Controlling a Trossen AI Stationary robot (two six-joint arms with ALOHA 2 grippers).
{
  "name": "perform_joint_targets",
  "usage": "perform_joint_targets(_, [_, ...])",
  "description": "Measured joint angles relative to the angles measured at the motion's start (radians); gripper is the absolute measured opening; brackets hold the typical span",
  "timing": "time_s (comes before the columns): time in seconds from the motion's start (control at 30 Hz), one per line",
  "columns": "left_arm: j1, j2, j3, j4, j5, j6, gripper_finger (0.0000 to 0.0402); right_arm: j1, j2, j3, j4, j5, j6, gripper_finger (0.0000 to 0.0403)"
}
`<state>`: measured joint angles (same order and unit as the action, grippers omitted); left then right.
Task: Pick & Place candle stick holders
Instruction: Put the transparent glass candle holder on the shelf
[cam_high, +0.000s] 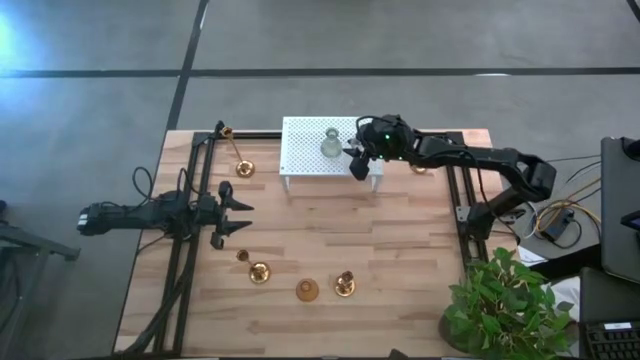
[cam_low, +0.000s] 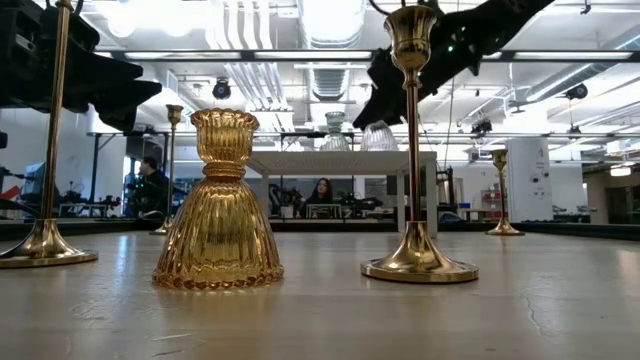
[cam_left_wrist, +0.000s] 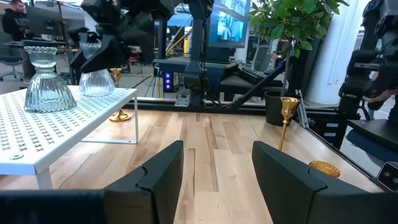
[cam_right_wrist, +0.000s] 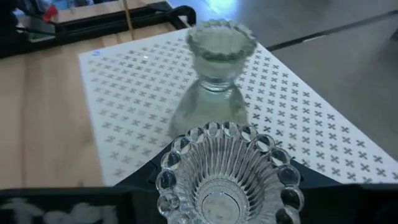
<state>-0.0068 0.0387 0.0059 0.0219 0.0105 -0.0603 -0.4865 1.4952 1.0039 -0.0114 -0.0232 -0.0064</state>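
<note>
My right gripper keeps holding the holder for now, since the clear glass holder (cam_right_wrist: 229, 182) hangs above the white perforated rack's near part. It should first move about 6 cm across the rack, toward the long side farthest from the table's middle, and only then let go.
My right gripper (cam_high: 358, 164) is shut on a clear ribbed glass holder (cam_right_wrist: 229, 182) at the right end of the white perforated rack (cam_high: 305, 150). A grey-green glass holder (cam_right_wrist: 214, 81) stands upright on the rack top beside it. My left gripper (cam_high: 240, 215) is open and empty over the table's left part. One tall brass stick (cam_high: 234, 148) stands on its round base left of the rack. Two tall brass sticks and a short amber holder (cam_high: 307, 290) stand near the table's near edge. My right gripper pinches the clear glass holder between its two fingers (cam_right_wrist: 147, 180), one on each side of the body below the beaded rim (cam_right_wrist: 186, 144). The fingers slant down from the table's right side. The holder is upright, mouth up, at the rack top (cam_left_wrist: 96, 83); whether it rests there I cannot tell.
Another brass stick (cam_low: 502, 195) stands right of the rack. Black rails (cam_high: 190, 200) run along the table's left and right sides. A potted plant (cam_high: 505, 300) stands at the near right corner. Bare wood lies between the rack and the near holders.
</note>
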Motion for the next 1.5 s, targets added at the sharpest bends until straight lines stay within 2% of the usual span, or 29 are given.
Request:
perform_joint_targets(0.57, [0.0, 0.001, 0.0, 0.0, 0.0, 0.0, 0.0197, -0.099, 0.052, 0.0, 0.083, 0.001, 0.002, 0.013])
perform_joint_targets(1.5, [0.0, 0.001, 0.0, 0.0, 0.0, 0.0, 0.0197, -0.113, 0.073, 0.0, 0.13, -0.003, 0.002, 0.0133])
